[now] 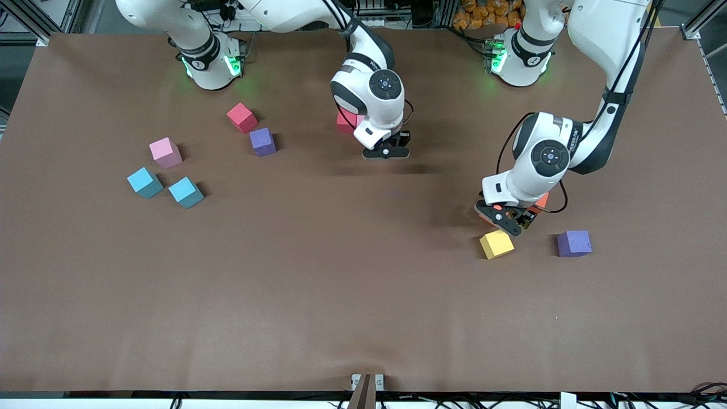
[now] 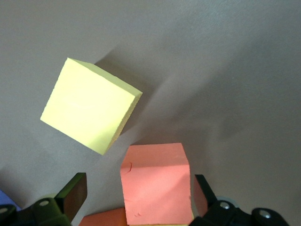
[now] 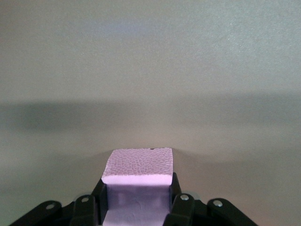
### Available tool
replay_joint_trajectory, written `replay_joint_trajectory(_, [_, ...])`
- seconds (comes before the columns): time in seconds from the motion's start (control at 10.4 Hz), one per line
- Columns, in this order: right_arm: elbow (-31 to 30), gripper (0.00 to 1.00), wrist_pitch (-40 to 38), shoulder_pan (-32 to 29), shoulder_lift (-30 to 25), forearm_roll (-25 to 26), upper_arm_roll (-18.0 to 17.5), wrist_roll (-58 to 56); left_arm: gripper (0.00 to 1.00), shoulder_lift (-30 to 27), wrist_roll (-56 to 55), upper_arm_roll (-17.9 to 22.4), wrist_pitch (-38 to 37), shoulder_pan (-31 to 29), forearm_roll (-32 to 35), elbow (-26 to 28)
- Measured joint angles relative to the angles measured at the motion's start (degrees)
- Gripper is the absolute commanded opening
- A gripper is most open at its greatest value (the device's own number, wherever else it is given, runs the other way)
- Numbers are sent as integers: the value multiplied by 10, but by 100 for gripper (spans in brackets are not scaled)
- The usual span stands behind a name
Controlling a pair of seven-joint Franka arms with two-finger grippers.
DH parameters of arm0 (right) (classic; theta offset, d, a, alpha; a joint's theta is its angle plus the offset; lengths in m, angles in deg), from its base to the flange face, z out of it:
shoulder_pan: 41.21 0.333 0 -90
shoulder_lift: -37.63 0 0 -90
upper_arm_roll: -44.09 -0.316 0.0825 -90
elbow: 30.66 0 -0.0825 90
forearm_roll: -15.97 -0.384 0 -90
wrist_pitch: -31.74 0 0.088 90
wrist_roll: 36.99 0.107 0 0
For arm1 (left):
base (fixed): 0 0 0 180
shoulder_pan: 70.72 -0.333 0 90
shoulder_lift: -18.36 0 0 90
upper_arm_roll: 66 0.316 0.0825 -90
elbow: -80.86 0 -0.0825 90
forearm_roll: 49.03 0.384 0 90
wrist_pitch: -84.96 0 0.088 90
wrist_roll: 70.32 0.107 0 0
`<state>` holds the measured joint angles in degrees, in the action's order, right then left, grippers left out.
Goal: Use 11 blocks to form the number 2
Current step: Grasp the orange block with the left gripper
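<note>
I'll open my right gripper, as the pink block's lower edge (image 3: 142,150) meets its shadow on the tabletop in the right wrist view, so the block would stay there.
My right gripper (image 1: 386,152) hangs over the middle of the table, shut on a pink block (image 3: 137,165) that fills the gap between its fingers (image 3: 136,197). My left gripper (image 1: 507,218) is low at the left arm's end, open, with an orange block (image 2: 157,183) between its spread fingers (image 2: 75,193); a second orange block (image 2: 101,219) lies beside it. A yellow block (image 1: 496,244) (image 2: 89,106) sits just nearer the front camera, and a purple block (image 1: 573,243) lies beside it. No digit shape shows on the table.
Toward the right arm's end lie a pink block (image 1: 165,152), two light blue blocks (image 1: 144,182) (image 1: 186,192), a red block (image 1: 242,117) and a purple block (image 1: 263,141). A reddish block (image 1: 345,122) is partly hidden by the right hand.
</note>
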<state>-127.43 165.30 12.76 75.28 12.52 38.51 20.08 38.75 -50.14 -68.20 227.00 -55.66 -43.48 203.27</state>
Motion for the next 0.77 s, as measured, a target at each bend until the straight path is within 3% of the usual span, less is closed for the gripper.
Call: replay_joint_trajectory(0.77, [-4,38,18,1,0,-7,-3,8,100,13,1,2,7,0,-34,3])
